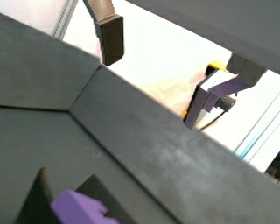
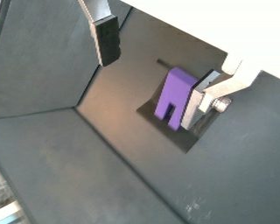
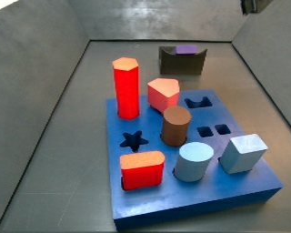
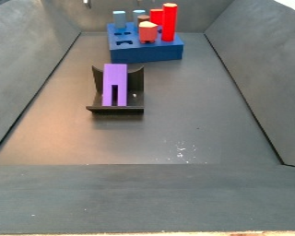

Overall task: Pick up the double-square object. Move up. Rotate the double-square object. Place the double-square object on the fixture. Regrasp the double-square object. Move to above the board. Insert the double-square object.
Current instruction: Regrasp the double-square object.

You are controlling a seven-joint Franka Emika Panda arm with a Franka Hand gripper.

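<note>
The purple double-square object's two square pegs need to stay free to go into the board [image 3: 233, 187]. My gripper will next grab the object by its solid body.
The purple double-square object [image 4: 114, 83] lies on the dark fixture [image 4: 134, 96], in front of the blue board [image 4: 172, 51]. In a side view it shows as a purple top [image 3: 185, 50] in the fixture's notch [image 3: 182, 64], behind the board [image 3: 233, 187]. My gripper [image 2: 152, 83] hangs open above the fixture and holds nothing. In a wrist view the double-square object [image 2: 174, 94] sits below, close to one finger [image 2: 210, 94] and well apart from the other finger [image 2: 108, 39]. Another wrist view has the gripper [image 1: 154, 92] open and the object [image 1: 80, 208] at the frame's edge.
On the board stand a tall red hexagonal prism [image 3: 125, 87], a brown cylinder [image 3: 175, 126], a pale blue cube [image 3: 243, 152], a pale blue cylinder [image 3: 195, 161] and two red blocks. Star and square holes are open in it. Sloped grey walls [image 4: 40, 88] enclose the floor.
</note>
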